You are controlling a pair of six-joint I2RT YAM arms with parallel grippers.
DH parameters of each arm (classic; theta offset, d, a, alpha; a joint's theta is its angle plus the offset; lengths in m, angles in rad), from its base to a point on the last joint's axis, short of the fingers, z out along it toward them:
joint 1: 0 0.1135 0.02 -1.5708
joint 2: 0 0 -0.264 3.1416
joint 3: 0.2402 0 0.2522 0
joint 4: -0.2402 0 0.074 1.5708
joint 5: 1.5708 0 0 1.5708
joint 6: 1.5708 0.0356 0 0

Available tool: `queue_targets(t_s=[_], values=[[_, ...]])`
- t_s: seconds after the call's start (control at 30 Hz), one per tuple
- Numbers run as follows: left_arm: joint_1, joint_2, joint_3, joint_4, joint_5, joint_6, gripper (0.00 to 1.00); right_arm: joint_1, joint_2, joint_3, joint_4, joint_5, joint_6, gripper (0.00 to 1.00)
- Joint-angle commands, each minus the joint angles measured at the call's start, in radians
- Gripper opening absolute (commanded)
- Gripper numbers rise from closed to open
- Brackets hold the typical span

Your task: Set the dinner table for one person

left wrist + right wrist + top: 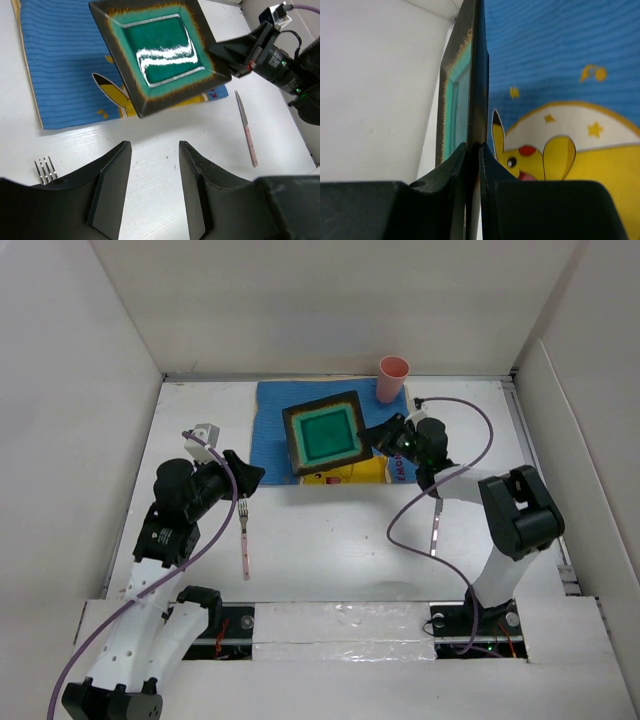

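Note:
My right gripper needs to lower and level the green plate before opening: the green plate slants in my fingers above the blue placemat [275,415].
A square green plate [325,435] with a dark brown rim sits over the blue cartoon-printed placemat [275,415] on the white dinner table [330,530]. My right gripper [378,437] is shut on the plate's right rim. In the right wrist view the plate [476,75] shows edge-on, pinched between the jaws of the right gripper [473,146]. The plate [160,45] is held above the placemat [65,65], not touching it. My left gripper [154,145] stands open over bare table, nothing between its fingers, just right of the fork [45,170].
A pink cup [392,378] stands at the placemat's back right corner. A pink-handled fork [243,535] lies left of centre, and a knife [436,525] lies to the right by the right arm. White panels wall the table on three sides.

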Motion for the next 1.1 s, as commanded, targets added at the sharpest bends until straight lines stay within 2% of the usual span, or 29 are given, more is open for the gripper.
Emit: queue_targets(t_s=[0.0, 0.23, 0.5, 0.87, 1.0, 1.07], values=[[-0.004, 0.009, 0.017, 0.045, 0.017, 0.004, 0.39, -0.025, 0.029, 0.156, 0.358, -0.025, 0.147, 0.0], [-0.004, 0.009, 0.014, 0.042, 0.009, 0.005, 0.39, -0.036, 0.163, 0.21, 0.402, 0.016, 0.19, 0.0], [-0.004, 0.013, 0.016, 0.042, 0.015, 0.005, 0.39, -0.054, 0.273, 0.286, 0.367, -0.007, 0.199, 0.0], [-0.004, 0.018, 0.016, 0.043, 0.018, 0.005, 0.39, -0.036, 0.391, 0.273, 0.405, 0.033, 0.225, 0.0], [-0.004, 0.018, 0.018, 0.042, 0.015, 0.005, 0.39, -0.036, 0.386, 0.256, 0.396, 0.041, 0.211, 0.0], [-0.004, 0.018, 0.018, 0.043, 0.018, 0.005, 0.39, -0.036, 0.386, 0.248, 0.387, 0.024, 0.203, 0.08]])
